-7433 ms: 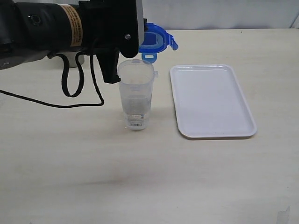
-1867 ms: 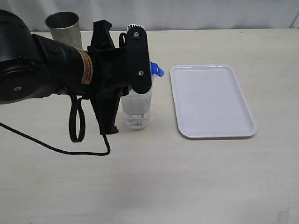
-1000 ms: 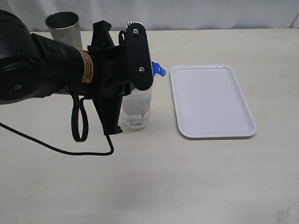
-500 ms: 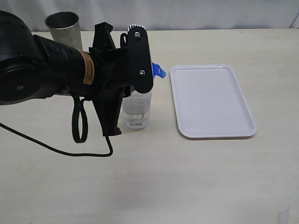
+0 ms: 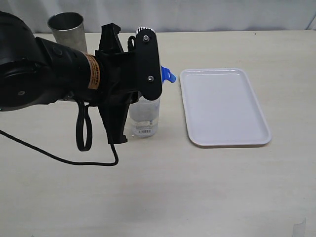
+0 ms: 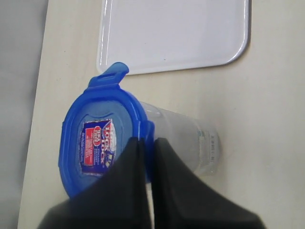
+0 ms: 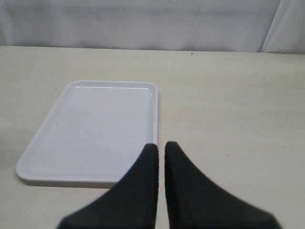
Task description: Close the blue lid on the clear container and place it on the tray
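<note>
My left gripper should open, because the blue lid's rim sits flush around the clear container's upper sides and the lid would stay on.
The blue lid, sticker face showing, sits over the mouth of the clear container. My left gripper is shut on the lid's rim at one side. From outside, the left arm hides the container's top. Only one blue flap and the container's lower part with its barcode sticker show. The white tray lies flat to the container's right, with nothing on it. My right gripper is shut on nothing, held well away from the tray, out of the exterior view.
A grey metal cup stands at the back left behind the left arm. A black cable loops down from that arm onto the table.
The left arm has moved across and down, bringing the lid onto the container's mouth. The tray has stayed put.
</note>
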You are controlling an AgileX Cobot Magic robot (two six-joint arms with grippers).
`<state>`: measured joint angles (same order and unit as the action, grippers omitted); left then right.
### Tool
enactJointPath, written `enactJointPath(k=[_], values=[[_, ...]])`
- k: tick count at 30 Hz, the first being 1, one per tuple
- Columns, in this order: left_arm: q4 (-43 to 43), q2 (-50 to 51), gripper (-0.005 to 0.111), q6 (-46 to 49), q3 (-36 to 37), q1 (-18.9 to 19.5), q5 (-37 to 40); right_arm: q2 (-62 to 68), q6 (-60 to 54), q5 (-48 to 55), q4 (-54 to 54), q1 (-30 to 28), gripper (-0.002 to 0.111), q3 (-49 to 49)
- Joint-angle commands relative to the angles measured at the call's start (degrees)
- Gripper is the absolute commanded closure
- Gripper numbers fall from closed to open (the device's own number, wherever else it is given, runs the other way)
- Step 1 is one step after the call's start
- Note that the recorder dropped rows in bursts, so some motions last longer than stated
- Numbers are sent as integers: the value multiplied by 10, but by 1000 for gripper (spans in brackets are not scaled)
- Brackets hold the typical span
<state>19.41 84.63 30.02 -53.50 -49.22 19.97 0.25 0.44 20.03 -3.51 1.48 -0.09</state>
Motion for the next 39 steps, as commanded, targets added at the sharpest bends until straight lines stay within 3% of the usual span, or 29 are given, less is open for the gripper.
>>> enactJointPath(k=[1, 8, 15, 20, 27, 32, 39], values=[[-7, 1, 106, -1, 2, -2, -7, -2, 0, -2, 1, -2, 103, 1], [-6, 1, 103, -1, 2, -2, 1, -2, 0, -2, 1, -2, 103, 1], [-4, 1, 67, 1, 2, -2, 7, -2, 0, -2, 1, -2, 103, 1], [-4, 1, 51, 1, 2, -2, 36, -2, 0, -2, 1, -2, 103, 1], [15, -51, 48, -4, 2, -1, 87, -2, 0, -2, 1, -2, 103, 1], [15, -109, 48, -42, 2, 41, 85, -2, 0, -2, 1, -2, 103, 1], [4, -108, 49, -155, 2, 160, 37, -2, 0, -2, 1, -2, 103, 1]])
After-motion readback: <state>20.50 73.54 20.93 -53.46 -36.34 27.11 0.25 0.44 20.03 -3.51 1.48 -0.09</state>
